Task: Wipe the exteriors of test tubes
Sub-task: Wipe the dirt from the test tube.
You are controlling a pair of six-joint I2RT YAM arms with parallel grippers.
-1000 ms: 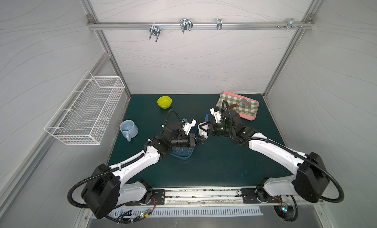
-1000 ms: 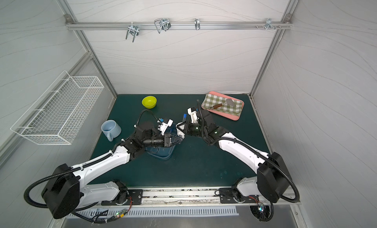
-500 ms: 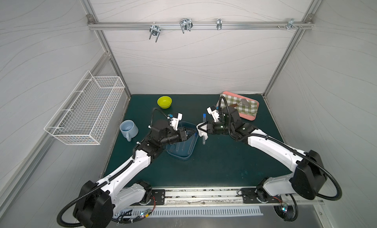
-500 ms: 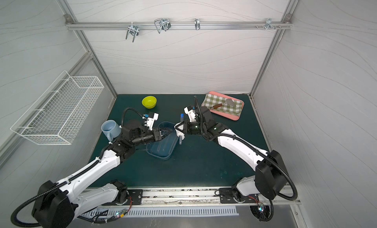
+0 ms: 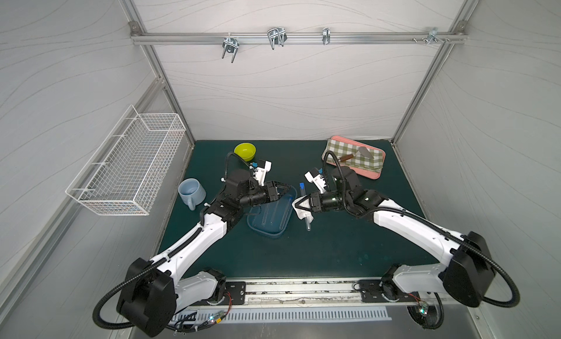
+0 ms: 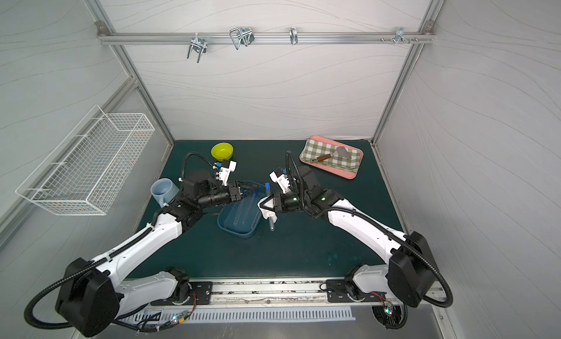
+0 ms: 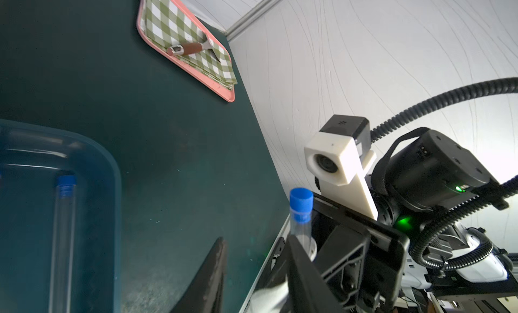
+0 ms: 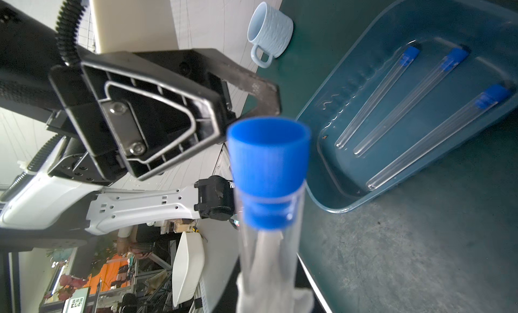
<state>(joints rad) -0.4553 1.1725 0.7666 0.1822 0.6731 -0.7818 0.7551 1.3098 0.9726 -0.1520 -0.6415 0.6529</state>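
The robot's left gripper should next grab the test tube by its blue end with the cap. The clear body of the test tube then stays free for the cloth to wipe.
A clear test tube with a blue cap (image 5: pixel 301 186) hangs slanted over the mat beside the blue tray (image 5: pixel 258 228). A white cloth (image 5: pixel 299 212) is wrapped round its middle, and my right gripper (image 5: pixel 299 205) is shut on cloth and tube; the tube's rounded end (image 6: pixel 271 228) sticks out below. In the right wrist view the capped tube (image 8: pixel 267 168) fills the middle. Three more test tubes (image 8: pixel 412 101) lie in the tray. My left gripper (image 5: pixel 287 192) stands open over the tray's far corner, just left of the held tube, with nothing between its fingers (image 7: pixel 213 266).
A light blue mug (image 5: pixel 191 193) stands left of the tray and a yellow-green bowl (image 5: pixel 244 151) behind it. At the back right a pink tray (image 5: pixel 375 175) carries a checked cloth and a small scraper (image 5: pixel 359 154). A wire basket (image 5: pixel 127 167) hangs on the left wall.
My left gripper has opened from shut and drawn off the tube. The right gripper has shifted left and nearer, still holding the cloth-wrapped tube.
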